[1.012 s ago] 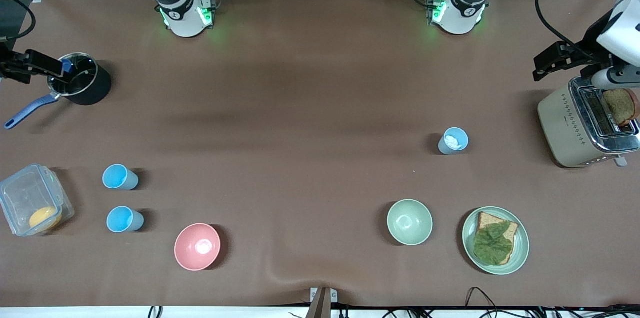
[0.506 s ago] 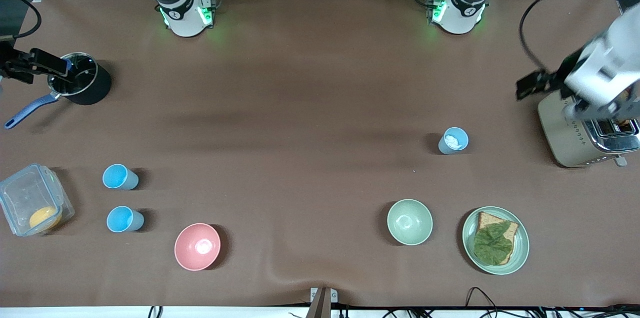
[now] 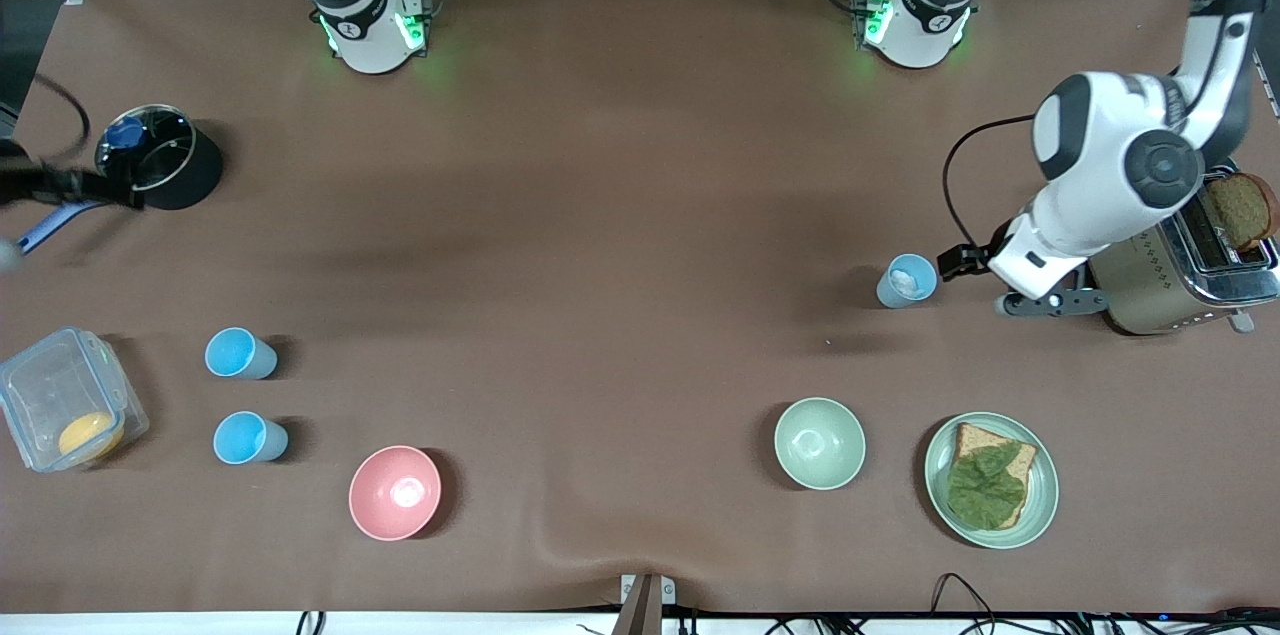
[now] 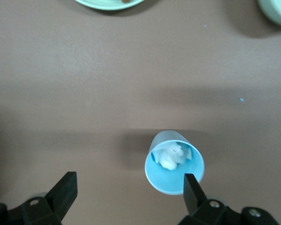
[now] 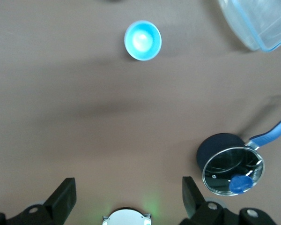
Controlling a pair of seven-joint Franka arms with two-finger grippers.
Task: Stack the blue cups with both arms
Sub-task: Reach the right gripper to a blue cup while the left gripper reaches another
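Observation:
I need to bring the blue cup with white crumpled filling to the empty cups for stacking, so I need to pinch it by its rim point(image 3: 931, 275) point(image 4: 200, 174) with my left gripper next.
Three blue cups stand upright on the brown table. One point(image 3: 907, 280) toward the left arm's end holds something white and crumpled point(image 4: 171, 157). My left gripper point(image 3: 965, 267) hangs open just beside this cup point(image 4: 174, 164), between it and the toaster. One fingertip point(image 4: 191, 185) overlaps the cup's rim; the cup is not between the jaws. The other two cups point(image 3: 240, 353) point(image 3: 250, 437) are empty and sit toward the right arm's end. My right gripper point(image 3: 70, 187) is open, high beside the pot. Its wrist view shows one empty cup point(image 5: 143, 40) well clear of the gripper point(image 5: 127, 194).
A toaster point(image 3: 1180, 265) with a bread slice stands close by the left arm. A black pot point(image 3: 160, 165), a clear container point(image 3: 65, 410), a pink bowl point(image 3: 394, 493), a pale green bowl point(image 3: 819, 443) and a plate point(image 3: 945, 505) with bread and lettuce also sit on the table.
The left arm has swung from above the toaster down toward the cup with the white stuff, stopping beside it. The right gripper shifted slightly by the pot. Both grippers stayed open.

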